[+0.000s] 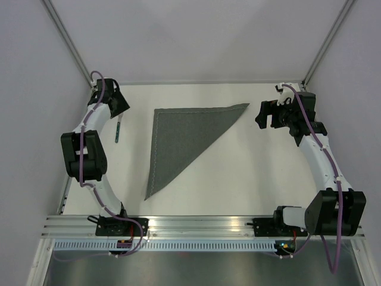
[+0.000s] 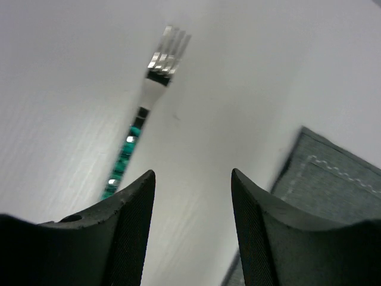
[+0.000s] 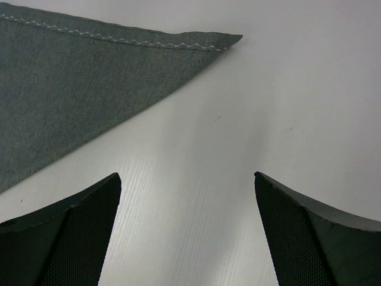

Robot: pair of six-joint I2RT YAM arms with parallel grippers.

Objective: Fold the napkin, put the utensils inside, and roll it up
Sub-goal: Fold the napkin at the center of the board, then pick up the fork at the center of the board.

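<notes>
The fork needs to lie flat inside the folded napkin, so my left gripper will next grab the fork across its green handle near the neck (image 1: 118,126) (image 2: 133,134).
The napkin (image 1: 178,140) lies flat on the white table, folded into a dark grey triangle with one point toward the right and one toward the near edge. Its pale stitched edge shows in the left wrist view (image 2: 333,185) and the right wrist view (image 3: 77,89). One utensil, a fork (image 1: 118,131) with a green handle, lies left of the napkin. My left gripper (image 1: 116,110) hovers by the fork (image 2: 156,77), open (image 2: 193,173), with only bare table between its fingers. My right gripper (image 1: 265,116) stands open (image 3: 186,174) just right of the napkin's right point, holding nothing.
A metal rail (image 1: 196,226) runs along the near edge between the arm bases. Pale walls close the table at the back and on both sides.
</notes>
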